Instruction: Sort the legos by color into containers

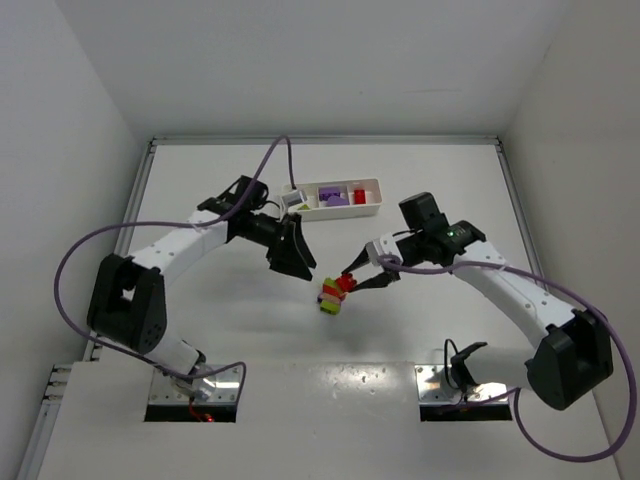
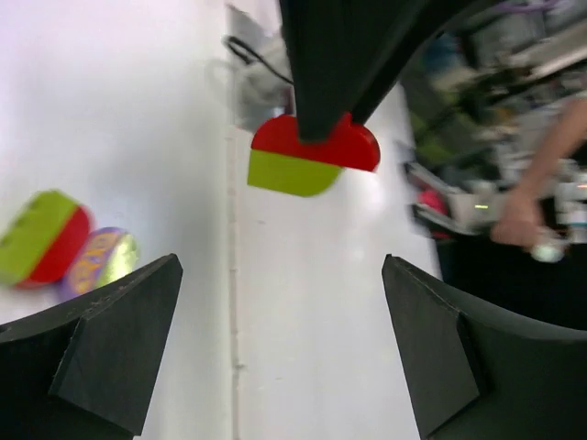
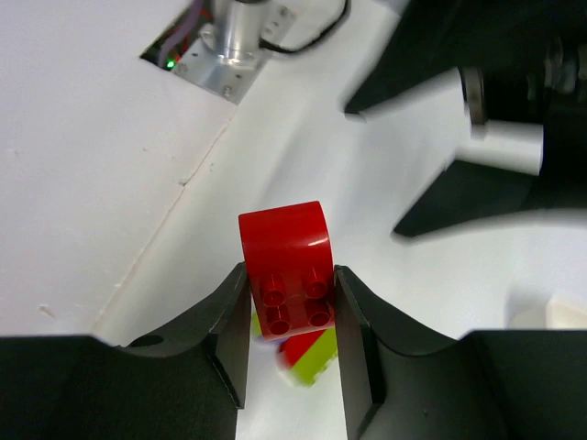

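Observation:
The red lego (image 1: pixel 346 282) (image 3: pixel 286 270) is held between both fingers of my right gripper. It would rise with the joined lime green piece if I lifted my right gripper now.
My right gripper (image 1: pixel 354 281) is shut on a red lego (image 3: pixel 286 270) and holds it high above the table; in the left wrist view this lego (image 2: pixel 316 145) has a lime green piece (image 2: pixel 289 174) joined to its underside. A small cluster of lime, red and purple legos (image 1: pixel 330 299) lies on the table right below it, and also shows in the left wrist view (image 2: pixel 55 243). My left gripper (image 1: pixel 293 257) is open and empty, just left of the cluster. The white tray (image 1: pixel 372 184) at the back holds purple legos in its middle compartment and a red one on the right.
The left arm's purple cable (image 1: pixel 270 165) loops over the table beside the tray's left end. Both arm bases (image 1: pixel 195 385) sit at the near edge. White walls enclose the table on three sides.

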Motion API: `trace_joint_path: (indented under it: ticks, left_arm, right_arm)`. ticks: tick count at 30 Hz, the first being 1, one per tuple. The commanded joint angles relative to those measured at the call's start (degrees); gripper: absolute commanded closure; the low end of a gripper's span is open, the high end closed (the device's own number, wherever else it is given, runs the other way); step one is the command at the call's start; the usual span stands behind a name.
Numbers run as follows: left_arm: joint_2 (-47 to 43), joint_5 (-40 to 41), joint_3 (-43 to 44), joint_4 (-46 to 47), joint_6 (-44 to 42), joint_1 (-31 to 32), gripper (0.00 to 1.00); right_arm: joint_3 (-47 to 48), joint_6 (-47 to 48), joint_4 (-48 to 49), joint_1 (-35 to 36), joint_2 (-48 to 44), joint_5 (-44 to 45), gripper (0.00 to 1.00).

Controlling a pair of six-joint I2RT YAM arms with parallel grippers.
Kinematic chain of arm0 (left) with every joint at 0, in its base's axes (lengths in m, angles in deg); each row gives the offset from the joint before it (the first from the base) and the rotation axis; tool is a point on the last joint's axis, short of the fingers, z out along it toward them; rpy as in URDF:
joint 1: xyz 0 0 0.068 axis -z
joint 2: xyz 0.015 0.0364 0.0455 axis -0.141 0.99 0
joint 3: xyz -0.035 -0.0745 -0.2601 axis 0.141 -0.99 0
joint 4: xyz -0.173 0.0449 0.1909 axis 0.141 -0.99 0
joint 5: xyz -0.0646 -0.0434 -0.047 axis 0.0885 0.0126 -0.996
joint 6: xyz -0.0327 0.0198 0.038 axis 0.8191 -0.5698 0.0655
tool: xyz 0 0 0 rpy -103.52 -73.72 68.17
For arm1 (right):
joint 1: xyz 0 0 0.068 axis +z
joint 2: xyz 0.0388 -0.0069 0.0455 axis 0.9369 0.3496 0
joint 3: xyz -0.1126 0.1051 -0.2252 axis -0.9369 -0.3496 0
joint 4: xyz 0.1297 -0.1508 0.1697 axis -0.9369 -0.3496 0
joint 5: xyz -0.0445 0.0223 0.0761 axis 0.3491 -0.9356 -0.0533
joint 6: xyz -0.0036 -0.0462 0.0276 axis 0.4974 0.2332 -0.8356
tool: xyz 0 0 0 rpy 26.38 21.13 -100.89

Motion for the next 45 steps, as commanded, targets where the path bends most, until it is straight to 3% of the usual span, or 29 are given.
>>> trace_joint_path:
  ticks: [1, 2, 5, 7, 12, 16, 25, 32, 45]
  left_arm:
    - [-8.1, 8.0, 0.2, -0.8, -6.9, -0.8, 0.03]
    - [-12.0, 10.6, -2.0, 3.5, -3.5, -0.8, 0.03]
    - [-22.3, 24.6, -9.3, 18.9, 6.6, -0.8, 0.01]
    - [-25.4, 32.7, -11.3, 23.0, 8.7, -0.8, 0.0]
    - [-26.0, 34.3, -12.7, 27.3, 11.8, -0.8, 0.0]
    - [-23.3, 34.5, -12.7, 34.1, 17.1, -2.7, 0.0]
    - [-13.5, 23.7, -8.8, 50.0, 29.2, -7.9, 0.15]
    - [-9.4, 10.1, -8.2, 66.1, 41.2, -9.1, 0.17]
    - [-7.8, 9.3, -5.9, 62.3, 37.9, -9.7, 0.19]
  right_arm:
    - [1.5, -17.5, 10.6, -2.2, -0.3, 3.2, 1.0]
    - [0.4, -35.6, 17.0, -2.2, -0.3, 6.6, 1.0]
    - [-0.8, -58.3, 36.0, -3.8, -0.3, 12.0, 1.0]
    - [0.0, -65.3, 40.2, -5.2, 2.2, 13.7, 1.0]
    - [5.9, -90.7, 50.4, -6.9, 8.7, 18.4, 1.0]
    - [7.6, -104.7, 61.3, -6.9, 12.9, 18.4, 1.0]
    - [9.4, -106.6, 67.9, -5.2, 15.8, 14.6, 1.0]
    - [11.2, -112.0, 70.1, -5.2, 19.7, 12.2, 1.0]
    - [16.6, -113.3, 72.1, -2.8, 23.7, 10.6, 1.0]
